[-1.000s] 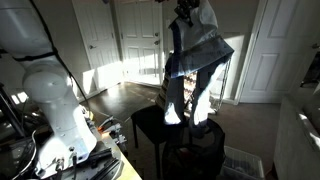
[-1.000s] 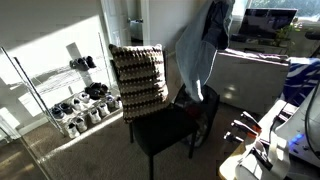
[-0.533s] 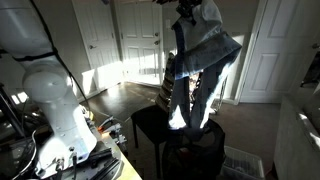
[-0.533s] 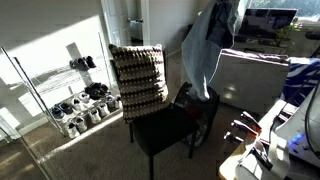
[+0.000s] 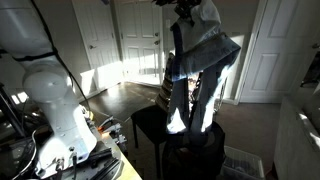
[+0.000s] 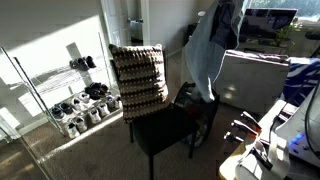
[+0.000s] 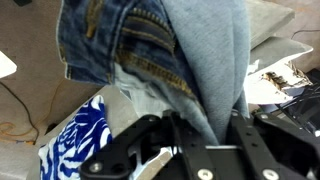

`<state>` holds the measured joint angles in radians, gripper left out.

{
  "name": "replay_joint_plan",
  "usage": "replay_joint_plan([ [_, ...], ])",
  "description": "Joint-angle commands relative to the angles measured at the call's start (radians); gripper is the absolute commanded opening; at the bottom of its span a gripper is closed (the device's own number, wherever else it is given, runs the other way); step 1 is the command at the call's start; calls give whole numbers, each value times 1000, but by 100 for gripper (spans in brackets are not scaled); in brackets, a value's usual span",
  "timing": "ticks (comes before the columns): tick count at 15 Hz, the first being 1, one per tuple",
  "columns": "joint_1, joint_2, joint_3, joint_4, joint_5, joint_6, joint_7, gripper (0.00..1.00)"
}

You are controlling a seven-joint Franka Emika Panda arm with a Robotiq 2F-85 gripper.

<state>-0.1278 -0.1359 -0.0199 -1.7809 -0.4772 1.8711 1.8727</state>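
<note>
The lower ends of the blue jeans (image 5: 197,70) hang over the dark bin (image 5: 194,157), and the jeans would fall inside if I let go, so I will open my gripper.
A pair of blue jeans (image 5: 197,70) hangs in the air beside a dark chair (image 5: 160,128), held up by my gripper (image 5: 186,10) near the top of the frame. In one exterior view the jeans (image 6: 213,55) dangle beside the black chair seat (image 6: 165,130), which has a patterned cushion (image 6: 138,78) against its back. In the wrist view my gripper (image 7: 213,128) is shut on a fold of the jeans (image 7: 190,50), the denim pinched between the two black fingers (image 7: 165,135) and hanging away from the camera.
A white robot base (image 5: 55,110) stands by a cluttered table. White doors (image 5: 140,40) are behind the chair. A wire shoe rack (image 6: 75,100) stands by the wall. A white cabinet (image 6: 250,80) and a blue-patterned cloth (image 7: 75,145) lie near the chair.
The jeans have swung a little, moving slightly to the right in both exterior views. The grip on them is unchanged.
</note>
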Motion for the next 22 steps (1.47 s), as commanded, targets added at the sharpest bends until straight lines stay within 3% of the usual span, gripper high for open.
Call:
replay_joint_plan([
  [1, 8, -4, 6, 32, -23, -40, 29, 49],
  [2, 8, -4, 6, 32, -22, -43, 31, 50],
  [10, 12, 1, 7, 84, 11, -86, 20, 98],
  [20, 28, 9, 6, 129, 36, -201, -30, 100],
  [21, 37, -12, 7, -16, 46, -119, -19, 100],
  [22, 42, -7, 10, -23, 47, -127, -22, 100],
])
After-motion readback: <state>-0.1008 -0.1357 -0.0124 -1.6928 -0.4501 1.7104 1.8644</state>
